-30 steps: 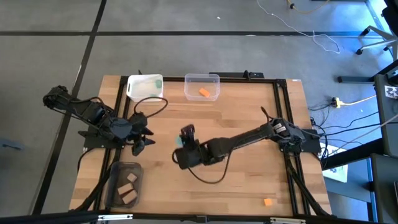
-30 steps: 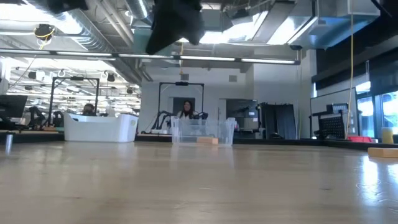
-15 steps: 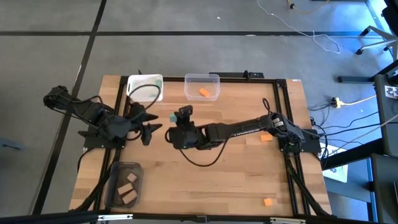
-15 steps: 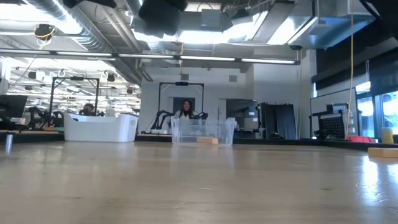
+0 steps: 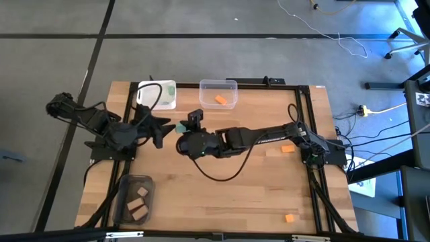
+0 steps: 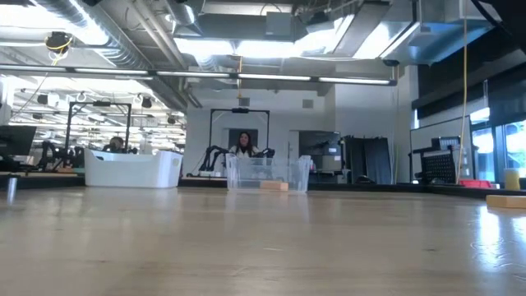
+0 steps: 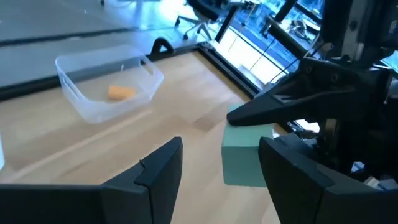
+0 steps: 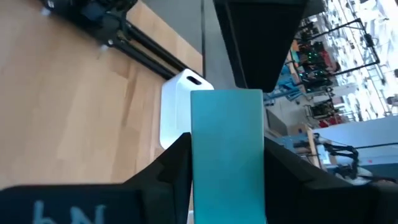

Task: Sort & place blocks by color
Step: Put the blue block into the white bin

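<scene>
The teal-green block should go into the white bin (image 5: 156,94), so my left gripper will next grab the block by its loose end (image 5: 179,128) to sort it there.
My right gripper (image 5: 184,128) reaches across from the table's right and is shut on a teal-green block (image 5: 181,126), in front of the white bin (image 5: 156,94). In the right wrist view the block (image 8: 227,143) sits between my fingers with the white bin (image 8: 179,106) beyond. My left gripper (image 5: 163,128) is open and faces the block from the left. Its wrist view shows the block (image 7: 244,158) ahead of its spread fingers (image 7: 160,171), apart from them. An orange block (image 5: 220,99) lies in the clear bin (image 5: 218,86). My right gripper pinches the teal-green block between its two fingers (image 8: 175,165), on opposite side faces (image 8: 202,155). The fingers come roughly level from the table's right. The block is lifted clear of the table and sticks out past the fingertips toward my left gripper.
A dark grey bin (image 5: 127,205) with tan blocks sits at the near left corner. Loose orange blocks lie at the right (image 5: 287,148) and near right (image 5: 289,218). The low view shows the white bin (image 6: 131,168), the clear bin (image 6: 267,173) and bare wood in front.
My right gripper has carried the teal-green block up out of the low view and toward the far-left, from the table's middle to near the white bin. My left gripper has moved toward the far edge, now facing the block.
</scene>
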Tool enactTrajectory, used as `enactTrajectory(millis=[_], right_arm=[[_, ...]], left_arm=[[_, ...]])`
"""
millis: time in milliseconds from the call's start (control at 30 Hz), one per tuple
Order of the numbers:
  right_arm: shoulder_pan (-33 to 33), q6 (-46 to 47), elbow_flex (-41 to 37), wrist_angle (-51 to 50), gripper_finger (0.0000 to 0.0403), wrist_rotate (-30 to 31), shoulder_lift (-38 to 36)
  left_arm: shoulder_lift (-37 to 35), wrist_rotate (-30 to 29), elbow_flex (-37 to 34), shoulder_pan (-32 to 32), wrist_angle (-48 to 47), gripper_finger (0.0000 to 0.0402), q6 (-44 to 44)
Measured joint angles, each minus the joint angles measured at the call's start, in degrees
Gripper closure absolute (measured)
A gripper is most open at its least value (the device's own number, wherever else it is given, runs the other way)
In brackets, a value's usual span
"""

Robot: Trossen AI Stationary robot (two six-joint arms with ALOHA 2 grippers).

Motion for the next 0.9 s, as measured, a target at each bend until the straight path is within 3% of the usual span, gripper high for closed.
enactTrajectory(millis=[667, 900], right_arm=[[-0.81, 0.47, -0.9, 3.33, 0.0269, -1.82, -0.04], [-0.92, 0.02, -0.96, 3.83, 0.0269, -2.9, -0.04]], left_arm=[[0.32, 0.76, -0.29, -2.81, 2.51, 0.0198, -2.91], [3.61, -0.09, -0.27, -1.58, 5.1, 0.0198, -2.53]])
